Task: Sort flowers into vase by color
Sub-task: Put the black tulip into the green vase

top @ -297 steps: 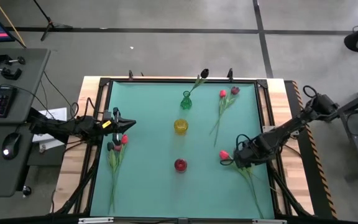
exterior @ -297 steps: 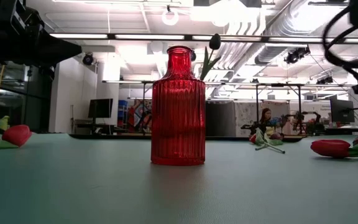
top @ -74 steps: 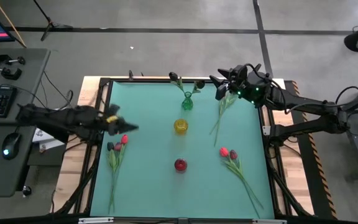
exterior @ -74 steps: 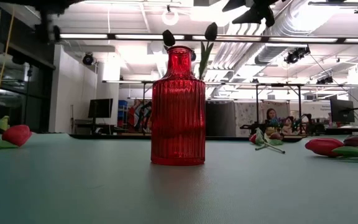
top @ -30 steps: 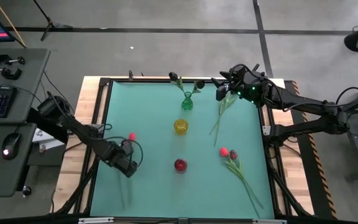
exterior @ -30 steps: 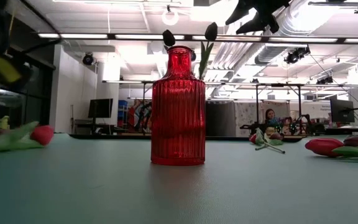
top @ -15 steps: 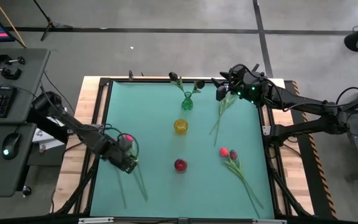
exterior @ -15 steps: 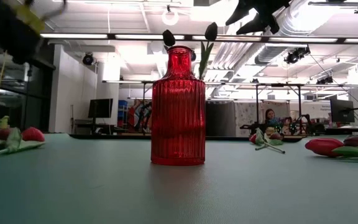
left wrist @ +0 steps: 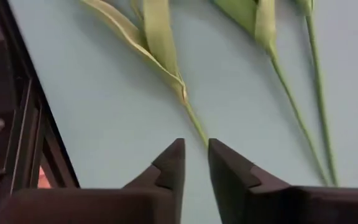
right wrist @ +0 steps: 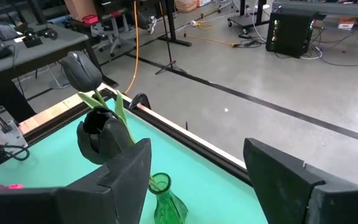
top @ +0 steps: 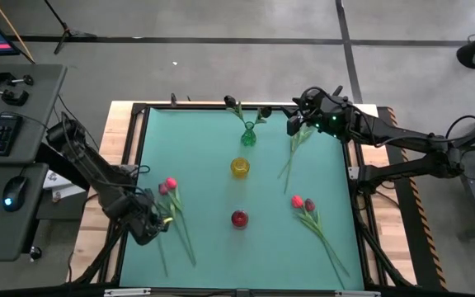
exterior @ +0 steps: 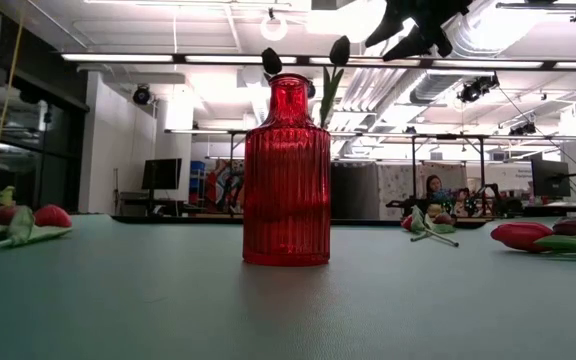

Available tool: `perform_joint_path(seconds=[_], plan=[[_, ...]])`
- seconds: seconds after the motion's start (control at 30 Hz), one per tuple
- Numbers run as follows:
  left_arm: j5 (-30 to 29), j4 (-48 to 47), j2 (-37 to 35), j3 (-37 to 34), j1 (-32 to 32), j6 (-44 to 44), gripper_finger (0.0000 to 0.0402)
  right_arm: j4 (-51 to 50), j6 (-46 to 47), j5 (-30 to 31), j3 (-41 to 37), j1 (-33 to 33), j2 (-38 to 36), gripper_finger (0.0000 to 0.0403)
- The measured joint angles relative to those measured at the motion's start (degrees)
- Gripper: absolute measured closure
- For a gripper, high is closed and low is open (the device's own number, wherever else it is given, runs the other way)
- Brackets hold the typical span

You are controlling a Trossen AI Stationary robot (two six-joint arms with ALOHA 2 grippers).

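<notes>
The tulip needs to be sorted into a vase by color. Its stem (left wrist: 192, 116) just below its spreading leaves is the part my left gripper should pick it up by next.
Two red-pink tulips (top: 168, 186) lie flat on the green mat at the left, stems slanting toward the near edge; they also show in the low view (exterior: 28, 220). My left gripper (top: 162, 223) hovers by their stems, narrowly open and empty; one stem runs on past the fingertips (left wrist: 179, 152). My right gripper (top: 298, 115) is wide open and empty, high over the far right. Two near-black tulips (right wrist: 82, 71) stand in the green vase (top: 247, 134). More tulips lie at the far right (top: 291, 150) and near right (top: 303, 205).
A yellow vase (top: 240, 167) and a red vase (top: 239, 219) stand in a row with the green one down the mat's middle. The red vase stands close in the low view (exterior: 286, 180). A dark frame (top: 130, 198) edges the mat.
My left gripper has drawn back toward the table's near left corner. The left tulips have shifted and turned, and their stems now slant toward the near right.
</notes>
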Motion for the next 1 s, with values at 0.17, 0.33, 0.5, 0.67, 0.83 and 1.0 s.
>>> perform_joint_path(seconds=[0.17,0.33,0.5,0.67,0.83,1.0], plan=[[1.12,-0.13,0.04,-2.27,0.13,-3.00,0.0281,-0.03,0.00,0.00,0.00,0.00,0.00,0.0158],[0.99,3.88,0.04,-5.67,3.07,-3.26,0.0222,-0.61,0.00,0.00,0.00,0.00,0.00,0.0158],[0.58,5.72,0.07,-7.62,5.39,-3.28,0.0190,-1.32,0.01,0.00,0.00,0.00,0.00,0.0158],[0.87,8.20,0.07,-9.96,5.99,-3.59,0.0186,-1.34,0.00,-0.01,0.00,0.00,0.00,0.0158],[1.08,9.80,0.09,-11.31,5.99,-3.61,0.0186,-1.38,0.00,0.00,0.00,0.00,0.00,0.0158],[1.09,9.43,0.81,-11.32,5.99,-3.52,0.0186,-1.67,0.01,0.00,0.00,0.00,0.00,0.0158]])
